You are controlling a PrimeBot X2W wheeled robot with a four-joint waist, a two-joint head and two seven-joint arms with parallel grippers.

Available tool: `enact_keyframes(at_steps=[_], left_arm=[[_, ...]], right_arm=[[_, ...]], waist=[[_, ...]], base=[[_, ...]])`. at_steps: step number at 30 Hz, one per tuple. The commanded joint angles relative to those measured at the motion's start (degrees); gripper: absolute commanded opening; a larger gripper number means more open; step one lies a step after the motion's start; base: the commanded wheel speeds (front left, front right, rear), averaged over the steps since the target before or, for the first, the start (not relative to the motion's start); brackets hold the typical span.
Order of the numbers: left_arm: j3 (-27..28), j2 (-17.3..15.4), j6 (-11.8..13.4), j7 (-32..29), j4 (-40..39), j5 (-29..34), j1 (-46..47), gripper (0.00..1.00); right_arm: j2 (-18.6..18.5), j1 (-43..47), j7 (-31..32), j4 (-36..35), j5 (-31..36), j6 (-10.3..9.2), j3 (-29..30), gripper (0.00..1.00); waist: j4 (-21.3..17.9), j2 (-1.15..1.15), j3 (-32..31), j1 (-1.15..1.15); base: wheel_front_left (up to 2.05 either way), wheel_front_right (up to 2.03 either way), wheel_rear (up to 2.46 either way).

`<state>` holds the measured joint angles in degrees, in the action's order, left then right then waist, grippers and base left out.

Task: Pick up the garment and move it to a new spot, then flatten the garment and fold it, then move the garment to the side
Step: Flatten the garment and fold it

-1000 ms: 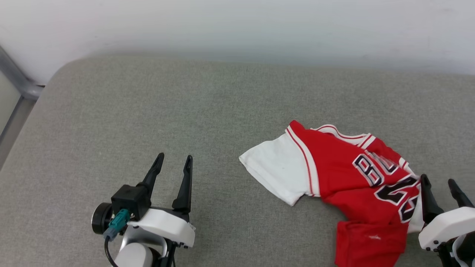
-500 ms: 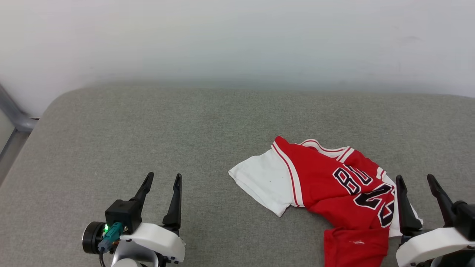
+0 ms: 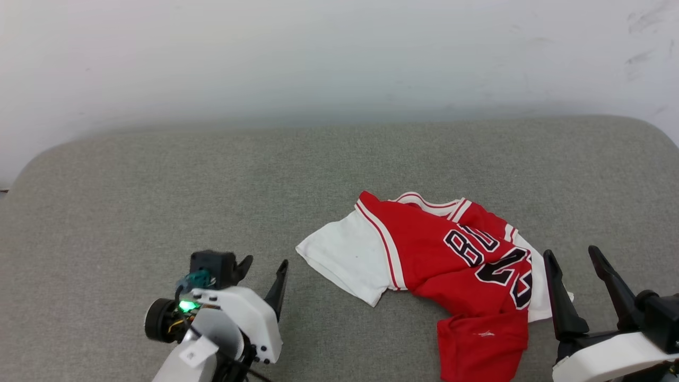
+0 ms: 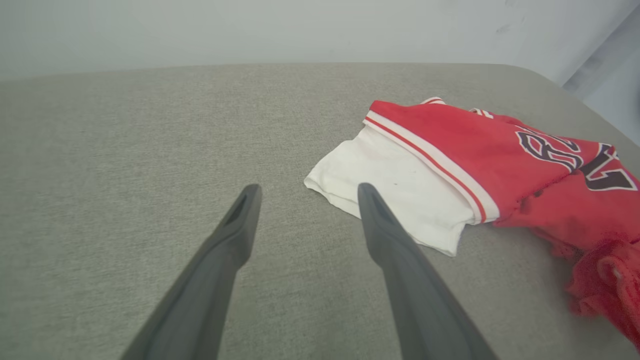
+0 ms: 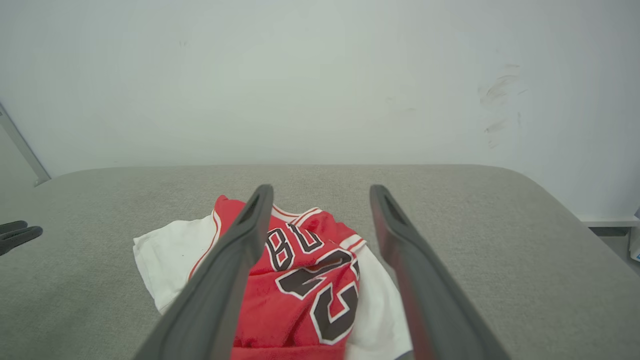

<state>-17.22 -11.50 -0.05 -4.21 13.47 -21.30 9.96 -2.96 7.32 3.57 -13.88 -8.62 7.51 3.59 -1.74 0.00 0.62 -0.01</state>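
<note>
The white sleeve point(image 3: 351, 251) lies flat on the table. Next, my left gripper therefore pinches the garment by the loose hem at that sleeve's tip point(image 3: 334, 277).
The garment point(image 3: 440, 260), a red jersey with white sleeves and black numbers, lies crumpled on the grey table point(image 3: 212, 185), right of centre. One white sleeve point(image 3: 345, 257) spreads flat toward the left. My left gripper point(image 3: 263, 264) hovers open just left of that sleeve, nothing between its fingers; the left wrist view has the sleeve point(image 4: 395, 190) beside the right fingertip point(image 4: 367, 195). My right gripper point(image 3: 572, 254) stands open at the garment's right edge, empty. In the right wrist view the garment point(image 5: 300, 270) lies under and between the fingers point(image 5: 250, 220).
A pale wall point(image 3: 339, 58) runs along the table's far edge. The table's rounded corners show at far left and far right point(image 3: 652, 132). Bare grey fabric stretches across the left half and behind the garment.
The head camera has turned, shifting the whole scene leftward. The left gripper has turned and come closer to the white sleeve. The garment lies as before.
</note>
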Motion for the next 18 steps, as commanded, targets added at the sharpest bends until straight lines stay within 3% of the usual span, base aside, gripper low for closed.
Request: enact_keyframes(at_steps=[1,9,18], left_arm=[[-0.4,0.7,-0.7,-2.6,0.8,-1.3,1.9,1.0],[-2.8,1.1,-3.2,-18.6,7.5,-4.7,12.6,1.0],[-4.6,-0.6,-5.1,-25.7,15.8,-4.7,22.4,1.0]], right_arm=[[0.1,-0.4,-0.1,-0.4,-0.4,-0.04,0.0,1.0],[0.1,-3.3,-0.6,0.5,-1.5,-0.03,-0.2,1.0],[0.1,-7.1,-2.5,2.6,-2.5,-0.03,-0.9,1.0]], waist=[[-0.9,0.0,1.3,0.01],[-4.0,0.0,7.3,0.01],[-7.2,0.0,14.7,0.01]], base=[[0.0,0.0,0.0],[0.0,0.0,0.0],[0.0,0.0,0.0]])
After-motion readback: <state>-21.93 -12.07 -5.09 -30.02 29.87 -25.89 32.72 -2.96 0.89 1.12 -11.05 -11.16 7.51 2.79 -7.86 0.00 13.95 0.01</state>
